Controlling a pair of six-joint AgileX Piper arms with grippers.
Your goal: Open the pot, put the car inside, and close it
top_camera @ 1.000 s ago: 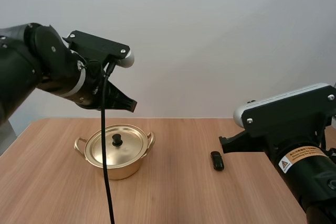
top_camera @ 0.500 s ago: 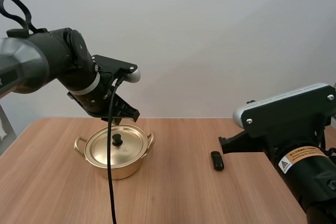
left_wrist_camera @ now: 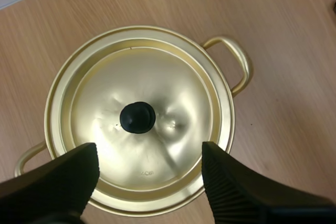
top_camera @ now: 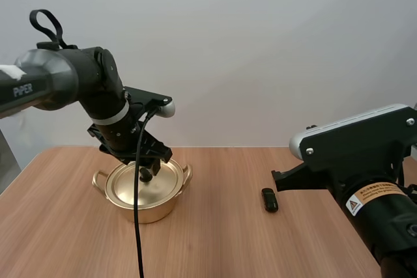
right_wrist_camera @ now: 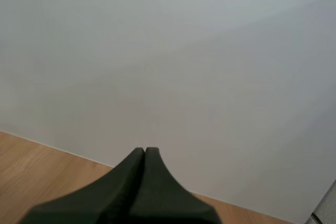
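The lid's wide gold disc spreads past my open fingers. My left gripper will grab the lid by its narrow black knob (top_camera: 145,174) next.
A gold pot (top_camera: 144,194) with two side handles stands on the left half of the wooden table, and its lid (left_wrist_camera: 173,93) is on. The lid's black knob (left_wrist_camera: 137,117) sits at its centre. My left gripper (top_camera: 150,163) hangs just above the lid, pointing down. In the left wrist view the left gripper (left_wrist_camera: 149,150) is open, its fingers wide apart on either side of the knob and holding nothing. The car (top_camera: 269,199), small and black, lies on the table right of the pot. My right gripper (right_wrist_camera: 145,151) is shut on nothing, aimed at the wall.
The bulk of my right arm (top_camera: 355,144) hangs over the right side of the table (top_camera: 221,242), just right of the car. Bare wood lies between the pot and the car and along the front.
My left arm has come down from above onto the pot, and its fingers have gone from shut to wide open. The right arm, pot and car have not moved.
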